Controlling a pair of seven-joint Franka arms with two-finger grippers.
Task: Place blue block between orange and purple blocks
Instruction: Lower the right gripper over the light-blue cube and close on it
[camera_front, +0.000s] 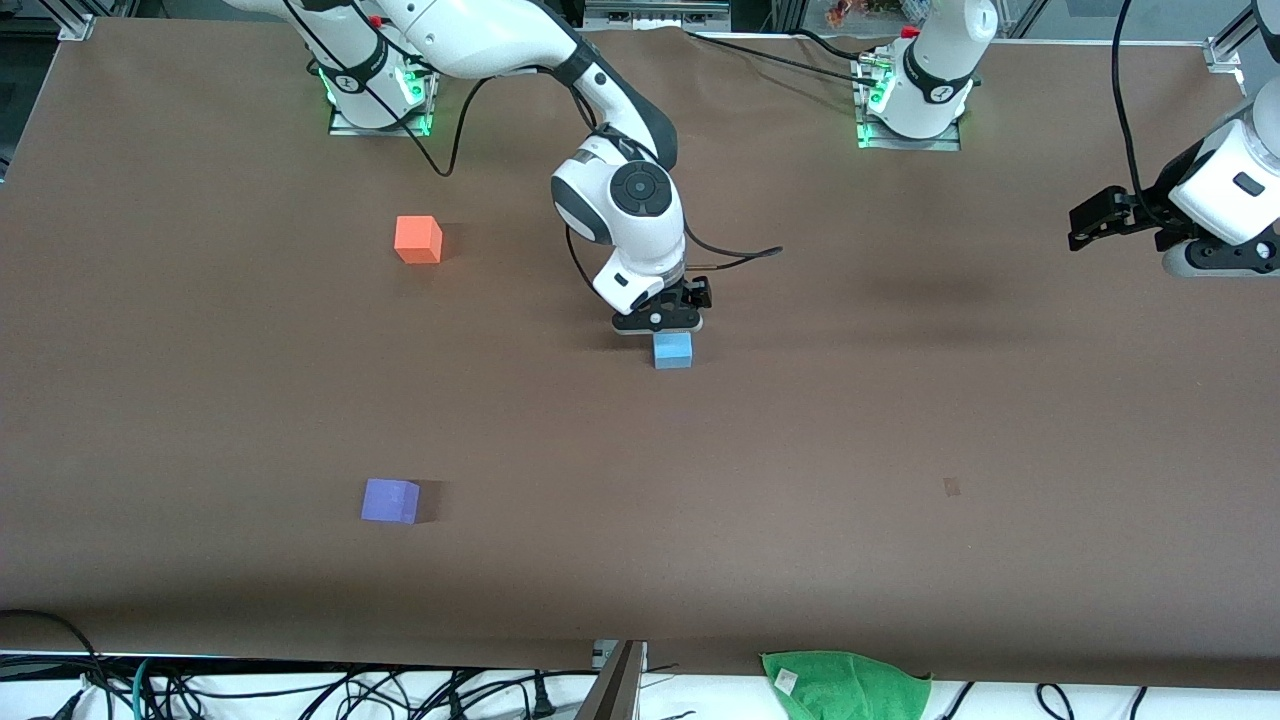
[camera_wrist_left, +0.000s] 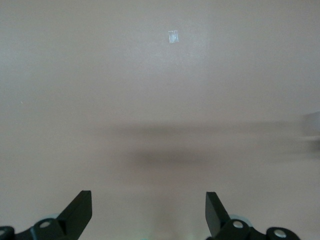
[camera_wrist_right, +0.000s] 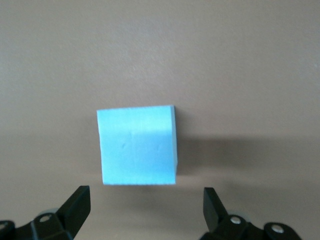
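Note:
The right gripper grabs the blue block (camera_front: 672, 350) by its two opposite sides next, to set it between the orange and purple blocks.
The blue block (camera_front: 672, 350) lies near the middle of the brown table (camera_front: 800, 420). My right gripper (camera_front: 660, 324) hangs low just above it, on the side toward the robot bases. It is open and empty. In the right wrist view the blue block (camera_wrist_right: 137, 146) lies just ahead of the spread gripper (camera_wrist_right: 146, 200), not between the fingers. The orange block (camera_front: 418, 240) and the purple block (camera_front: 390, 500) lie toward the right arm's end, the purple one nearer the front camera. My left gripper (camera_front: 1095, 222) waits open and empty over the left arm's end of the table (camera_wrist_left: 148, 200).
A green cloth (camera_front: 845, 685) lies at the table's front edge. A small tape mark (camera_front: 951, 487) is on the table toward the left arm's end; it also shows in the left wrist view (camera_wrist_left: 173, 36). Cables hang below the front edge.

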